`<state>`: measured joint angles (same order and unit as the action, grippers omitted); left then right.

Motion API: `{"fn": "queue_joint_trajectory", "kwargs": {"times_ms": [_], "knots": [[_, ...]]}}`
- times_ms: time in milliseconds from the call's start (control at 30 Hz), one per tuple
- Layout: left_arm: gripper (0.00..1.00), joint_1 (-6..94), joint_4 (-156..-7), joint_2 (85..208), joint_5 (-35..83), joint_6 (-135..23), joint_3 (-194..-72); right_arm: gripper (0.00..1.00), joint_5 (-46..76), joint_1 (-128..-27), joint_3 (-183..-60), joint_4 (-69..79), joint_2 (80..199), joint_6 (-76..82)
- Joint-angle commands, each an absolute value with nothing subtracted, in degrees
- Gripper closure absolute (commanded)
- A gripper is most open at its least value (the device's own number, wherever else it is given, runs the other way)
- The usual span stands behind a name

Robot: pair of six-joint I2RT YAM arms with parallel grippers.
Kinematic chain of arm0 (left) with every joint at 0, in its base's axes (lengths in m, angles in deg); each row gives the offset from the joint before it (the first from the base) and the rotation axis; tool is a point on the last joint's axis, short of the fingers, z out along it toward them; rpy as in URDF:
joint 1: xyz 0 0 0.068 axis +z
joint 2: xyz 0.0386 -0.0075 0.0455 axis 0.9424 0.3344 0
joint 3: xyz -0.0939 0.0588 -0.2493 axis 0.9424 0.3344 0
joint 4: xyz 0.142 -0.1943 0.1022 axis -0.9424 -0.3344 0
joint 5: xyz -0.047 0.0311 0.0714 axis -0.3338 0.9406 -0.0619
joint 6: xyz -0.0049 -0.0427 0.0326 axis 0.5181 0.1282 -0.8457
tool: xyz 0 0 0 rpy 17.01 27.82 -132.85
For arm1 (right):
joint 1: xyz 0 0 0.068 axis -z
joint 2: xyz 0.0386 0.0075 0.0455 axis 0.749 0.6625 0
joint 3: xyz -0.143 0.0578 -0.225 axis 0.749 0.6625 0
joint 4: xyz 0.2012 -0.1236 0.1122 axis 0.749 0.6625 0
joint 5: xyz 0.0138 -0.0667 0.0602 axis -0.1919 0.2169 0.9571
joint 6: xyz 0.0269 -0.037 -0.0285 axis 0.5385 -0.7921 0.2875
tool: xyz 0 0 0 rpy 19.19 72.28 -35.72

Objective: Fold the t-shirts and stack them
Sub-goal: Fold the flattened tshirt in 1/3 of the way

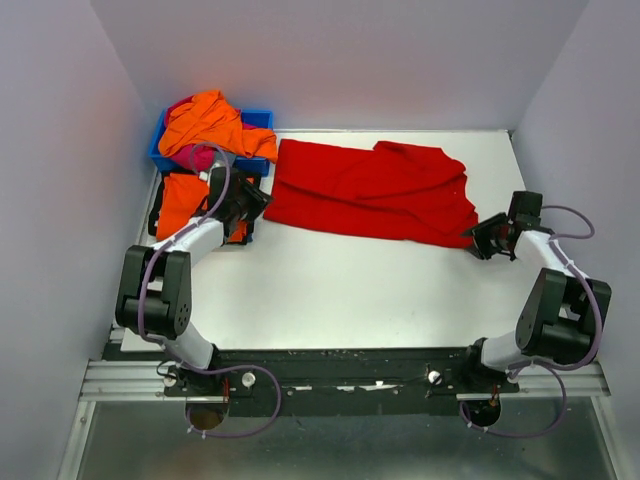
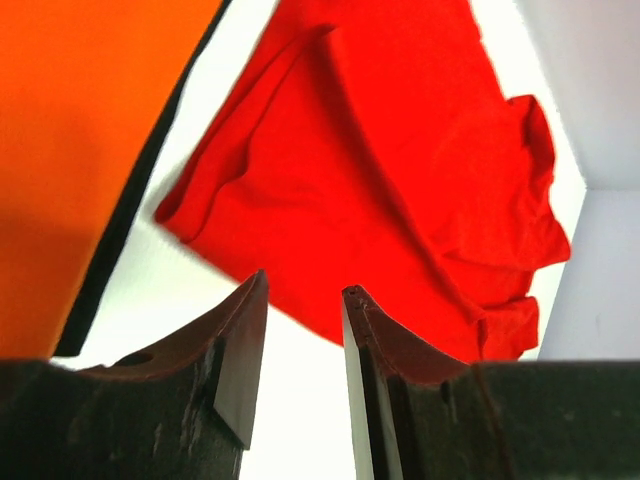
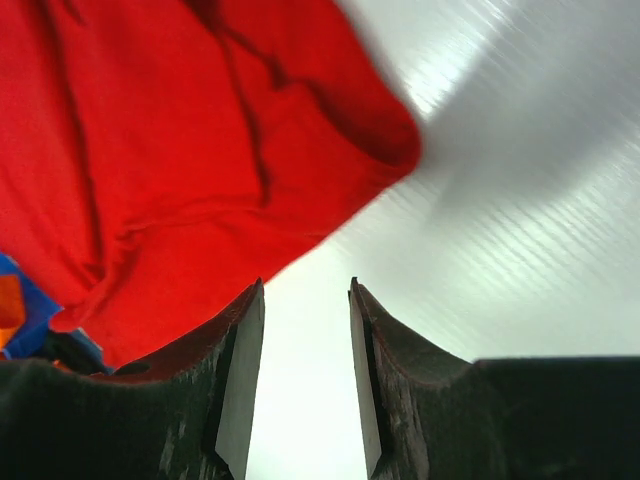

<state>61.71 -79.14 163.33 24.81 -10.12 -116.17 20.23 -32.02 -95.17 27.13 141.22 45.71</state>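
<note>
My right gripper grabs the red t-shirt (image 1: 375, 190) by its front corner (image 1: 465, 240) opposite my left gripper next, to spread the shirt flat for folding.
A bright red t-shirt (image 1: 375, 190) lies spread and rumpled across the back of the white table. It also shows in the left wrist view (image 2: 380, 170) and the right wrist view (image 3: 150, 150). My left gripper (image 1: 258, 200) is open and empty just off the shirt's left edge. My right gripper (image 1: 476, 238) is open and empty just off the shirt's right front corner. An orange t-shirt (image 1: 210, 122) is heaped with a magenta-pink one (image 1: 190, 158) in the blue bin. Another orange t-shirt (image 1: 180, 200) lies folded at the table's left edge, under my left arm.
The blue plastic bin (image 1: 258, 120) stands at the back left corner. Grey walls close in the table on the left, back and right. The white table (image 1: 340, 290) stretches in front of the red shirt.
</note>
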Motion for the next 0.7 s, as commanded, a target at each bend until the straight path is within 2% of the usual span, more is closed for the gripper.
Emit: {"fn": "queue_joint_trajectory", "kwargs": {"times_ms": [0,500,567,667], "knots": [[0.53,60.97,-73.66,162.21,26.02,-7.01,-110.68,0.53,17.35,-32.07,-90.49,19.93,141.79,48.49],[0.53,60.88,-71.63,165.99,26.37,-6.31,-110.94,0.58,11.99,-31.90,-93.73,18.78,151.72,53.41],[0.53,60.88,-71.55,166.16,26.63,-6.22,-110.94,0.61,10.94,-31.81,-94.69,19.74,152.52,53.59],[0.54,60.88,-71.55,166.60,26.98,-6.04,-110.85,0.75,9.53,-31.72,-95.22,20.80,153.05,53.85]]}}
